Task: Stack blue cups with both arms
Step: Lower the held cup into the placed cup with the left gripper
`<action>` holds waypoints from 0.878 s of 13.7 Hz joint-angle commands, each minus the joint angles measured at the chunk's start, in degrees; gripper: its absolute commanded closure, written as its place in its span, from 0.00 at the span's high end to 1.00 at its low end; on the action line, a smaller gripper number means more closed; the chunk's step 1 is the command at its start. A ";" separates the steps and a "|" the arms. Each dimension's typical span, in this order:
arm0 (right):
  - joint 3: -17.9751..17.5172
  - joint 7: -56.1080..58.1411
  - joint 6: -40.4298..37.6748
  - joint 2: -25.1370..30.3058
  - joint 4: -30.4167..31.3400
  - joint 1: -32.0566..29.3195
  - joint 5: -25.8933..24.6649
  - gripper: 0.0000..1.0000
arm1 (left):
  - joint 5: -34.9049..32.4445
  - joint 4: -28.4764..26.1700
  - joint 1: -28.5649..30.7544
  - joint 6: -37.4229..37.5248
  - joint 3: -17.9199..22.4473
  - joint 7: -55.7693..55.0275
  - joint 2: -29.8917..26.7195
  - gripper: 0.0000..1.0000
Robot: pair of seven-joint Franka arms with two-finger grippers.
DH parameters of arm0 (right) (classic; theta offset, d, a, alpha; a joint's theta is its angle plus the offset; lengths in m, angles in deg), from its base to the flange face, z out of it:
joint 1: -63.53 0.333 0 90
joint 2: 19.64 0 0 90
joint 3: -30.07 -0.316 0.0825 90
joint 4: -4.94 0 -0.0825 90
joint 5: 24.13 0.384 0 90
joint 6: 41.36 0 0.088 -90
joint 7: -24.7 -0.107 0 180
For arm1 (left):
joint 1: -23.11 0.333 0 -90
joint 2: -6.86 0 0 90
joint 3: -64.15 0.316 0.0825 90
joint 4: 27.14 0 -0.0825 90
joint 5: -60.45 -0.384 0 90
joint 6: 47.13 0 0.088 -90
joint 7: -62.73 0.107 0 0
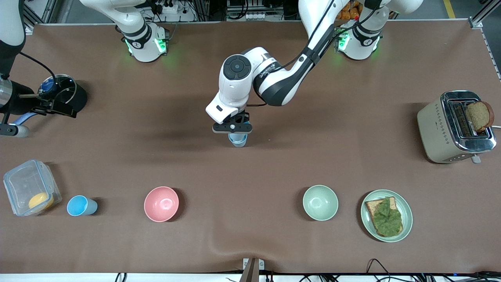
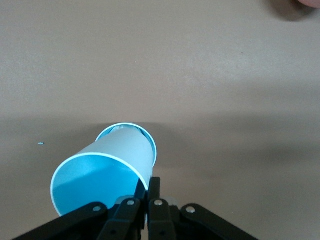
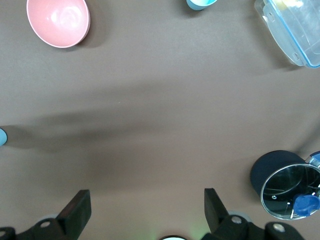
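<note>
The light-blue cup's base below my fingers sits inside the lower cup's rim, so the light-blue cup would nest, and my left gripper needs to release it now.
My left gripper point(image 1: 235, 132) is over the middle of the table, shut on the rim wall of a light-blue cup point(image 1: 238, 140). In the left wrist view its fingers point(image 2: 156, 186) pinch the wall of that cup point(image 2: 107, 167), which is bright blue inside and tilts away over the brown table. A second blue cup point(image 1: 81, 205) stands upright near the front camera, between a clear container and the pink bowl; only its edge shows in the right wrist view point(image 3: 200, 3). My right gripper point(image 3: 145, 210) is open and empty, high over the right arm's end of the table beside a black pot.
A black pot with a glass lid point(image 1: 64, 94) stands at the right arm's end. A clear container point(image 1: 29, 188), a pink bowl point(image 1: 161, 203), a pale green bowl point(image 1: 320, 202) and a plate with toast point(image 1: 386, 215) line the near side. A toaster point(image 1: 456, 127) stands at the left arm's end.
</note>
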 commanded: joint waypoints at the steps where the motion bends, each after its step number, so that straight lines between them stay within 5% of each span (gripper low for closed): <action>1: -0.20 -0.03 -0.60 0.48 -0.12 -0.14 -0.85 1.00 | 1.04 1.14 -0.40 -0.30 0.60 -0.40 0.63 0.00; 12: -0.20 -0.03 -0.60 0.48 -0.12 -0.14 -0.85 1.00 | 1.04 1.05 -0.40 -0.31 0.69 -0.31 0.63 0.17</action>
